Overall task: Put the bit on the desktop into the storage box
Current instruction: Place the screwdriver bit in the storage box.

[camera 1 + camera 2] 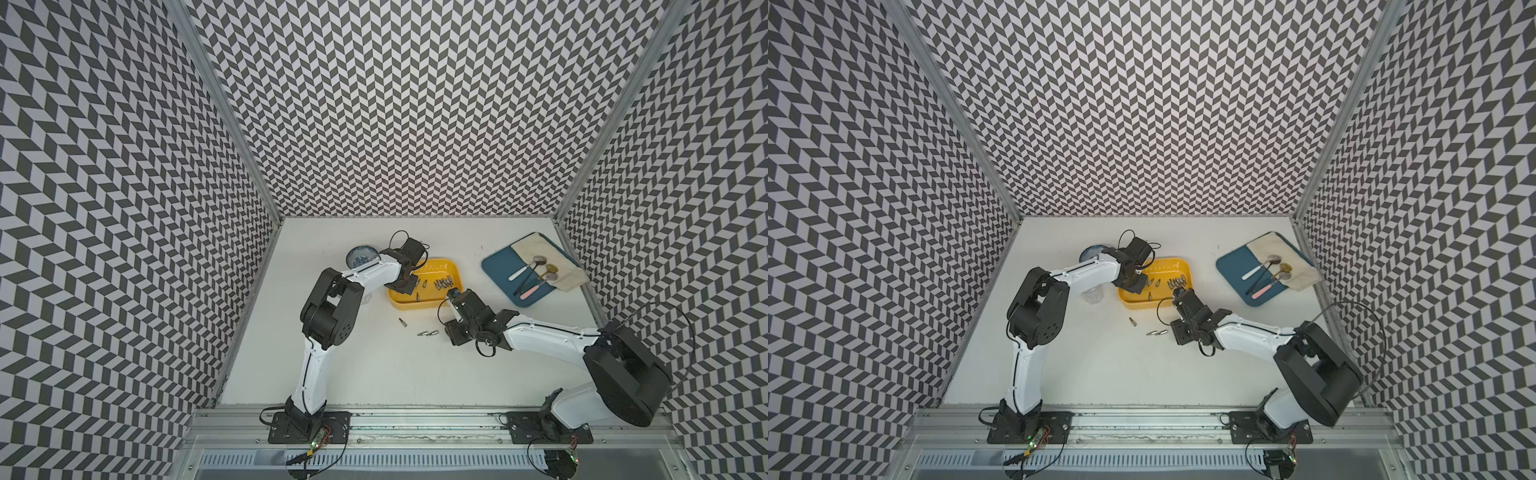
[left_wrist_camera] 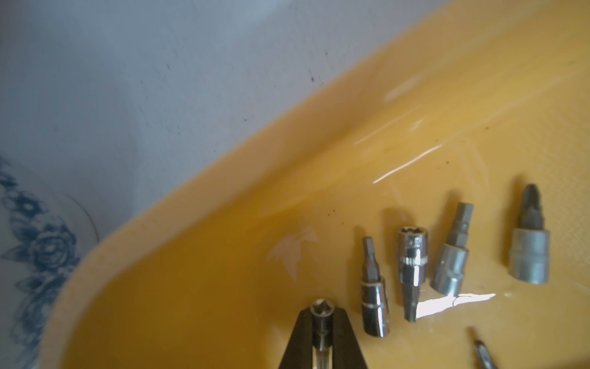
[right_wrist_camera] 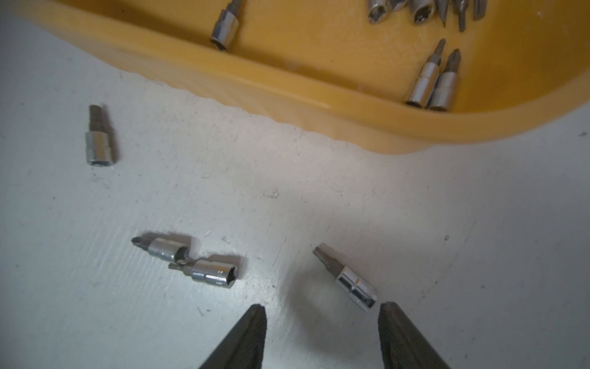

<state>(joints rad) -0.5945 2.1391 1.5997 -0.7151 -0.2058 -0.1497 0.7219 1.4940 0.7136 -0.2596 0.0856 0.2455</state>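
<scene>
The socket-ended bit hangs inside the box's rim and would end in the box (image 1: 415, 306), close beside other bits, so it is time for my left gripper to open.
The yellow storage box (image 1: 415, 306) (image 1: 1142, 306) stands mid-table and holds several metal bits (image 1: 442, 284). My left gripper (image 2: 322, 314) (image 1: 409, 286) hangs over the box's left end (image 2: 223, 223), shut on a socket-ended bit (image 2: 322, 308). On the white desktop in front of the box lie a lone bit (image 3: 99, 143) (image 1: 402, 322), two touching bits (image 3: 166, 247) (image 3: 214, 271) (image 1: 428, 333), and a hex bit (image 3: 349, 281). My right gripper (image 3: 321, 308) (image 1: 453, 334) is open just above the desktop. The hex bit's socket end lies close to one fingertip (image 3: 388, 311). In both top views the right gripper hides that bit.
A blue-patterned bowl (image 1: 362, 256) (image 2: 38, 249) sits behind the box's left end. A blue tray (image 1: 503, 274) with a cloth and spoons lies at the back right. A clear glass (image 1: 1092, 295) stands under the left arm. Patterned walls close in the table's sides and back.
</scene>
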